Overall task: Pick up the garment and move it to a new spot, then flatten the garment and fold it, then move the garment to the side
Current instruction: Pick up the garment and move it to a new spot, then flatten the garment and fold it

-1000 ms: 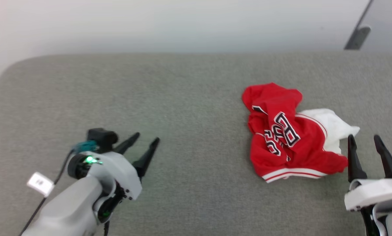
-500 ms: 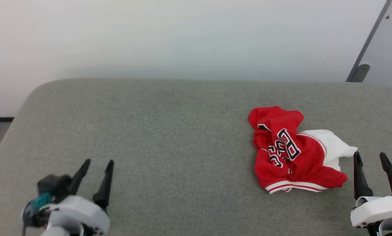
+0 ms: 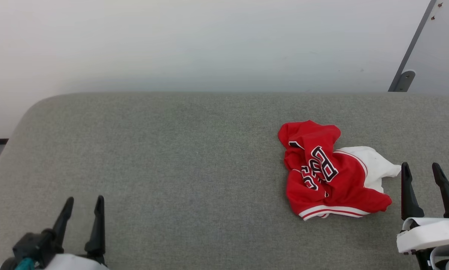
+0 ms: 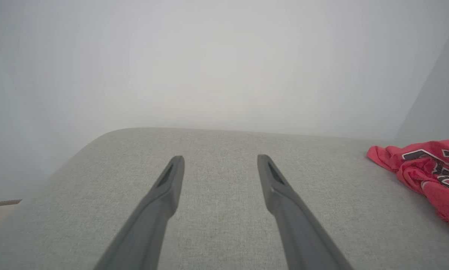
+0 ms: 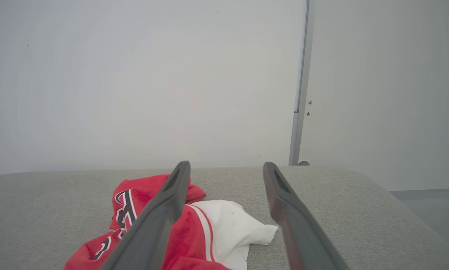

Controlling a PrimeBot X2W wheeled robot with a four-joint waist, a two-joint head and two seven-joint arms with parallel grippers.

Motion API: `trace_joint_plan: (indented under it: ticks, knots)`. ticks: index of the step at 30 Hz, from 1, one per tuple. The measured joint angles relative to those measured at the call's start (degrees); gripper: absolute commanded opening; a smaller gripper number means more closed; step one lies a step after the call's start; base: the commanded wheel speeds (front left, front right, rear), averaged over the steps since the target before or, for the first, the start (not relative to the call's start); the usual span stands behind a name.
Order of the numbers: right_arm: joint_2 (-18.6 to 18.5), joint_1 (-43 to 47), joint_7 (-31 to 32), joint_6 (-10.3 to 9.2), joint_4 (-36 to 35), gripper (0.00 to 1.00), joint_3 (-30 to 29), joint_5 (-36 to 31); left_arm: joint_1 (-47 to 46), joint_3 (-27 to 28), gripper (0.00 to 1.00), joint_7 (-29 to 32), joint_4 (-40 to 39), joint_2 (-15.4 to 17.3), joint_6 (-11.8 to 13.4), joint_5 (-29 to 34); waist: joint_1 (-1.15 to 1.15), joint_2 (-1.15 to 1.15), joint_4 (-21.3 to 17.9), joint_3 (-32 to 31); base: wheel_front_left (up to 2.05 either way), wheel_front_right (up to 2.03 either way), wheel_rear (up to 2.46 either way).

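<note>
I will next grab the crumpled jersey with my right gripper by its white sleeve (image 3: 383,167) (image 5: 259,230), to move the jersey to a new spot.
The garment (image 3: 331,172), a red jersey with a white sleeve, striped hem and black lettering, lies crumpled on the right half of the grey cushioned surface (image 3: 179,157). My right gripper (image 3: 421,170) stands open just right of it, near the white sleeve tip, holding nothing. In the right wrist view the garment (image 5: 160,225) lies below and left of that gripper (image 5: 226,167). My left gripper (image 3: 85,200) is open at the lower left, far from the garment. From the left wrist the gripper (image 4: 220,159) points over bare fabric, and the garment (image 4: 427,168) sits at the right edge.
A white wall (image 3: 209,41) rises behind the grey surface. A grey metal post (image 3: 406,56) with a foot stands at the back right, the same post (image 5: 299,112) appearing beyond the right gripper. The surface's rounded left corner (image 3: 29,112) drops off toward the floor.
The head camera has tilted up, showing more wall. My left gripper has drawn back toward the lower left corner. The garment and right gripper have kept their places.
</note>
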Motion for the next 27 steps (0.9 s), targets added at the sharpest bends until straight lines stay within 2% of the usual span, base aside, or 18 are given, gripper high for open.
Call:
trace_joint_plan:
  ticks: [9,17,20,23,27]
  knots:
    - [0.54,1.20,0.00,0.00,-1.02,1.00,-0.34,-0.01,1.74,3.18,1.00,0.00,0.94,-3.19,-2.77,3.00,0.00,0.00,0.02,0.20,0.00,0.00,0.00]
    - [-0.53,-0.21,0.98,0.00,0.64,1.00,1.10,-0.47,1.44,5.28,1.00,0.00,0.86,-5.32,-4.00,4.12,0.00,0.00,-0.05,1.17,0.00,0.00,0.00]
    - [-2.90,-3.49,5.26,0.00,2.76,1.00,1.81,-0.57,1.24,5.89,1.00,0.00,0.76,-6.48,-4.27,4.31,0.00,0.00,-0.19,2.12,0.00,0.00,0.00]
    - [-7.25,-8.60,11.87,0.00,4.91,1.00,4.08,-0.48,0.46,6.31,1.00,0.00,0.81,-7.80,-4.63,4.48,0.00,0.00,-0.21,3.48,0.00,0.00,0.00]
    - [-14.03,-16.61,24.19,0.00,9.35,1.00,8.64,3.09,-1.38,6.54,1.00,0.00,1.09,-9.33,-5.25,4.91,0.00,0.00,0.10,5.81,0.00,0.00,0.00]
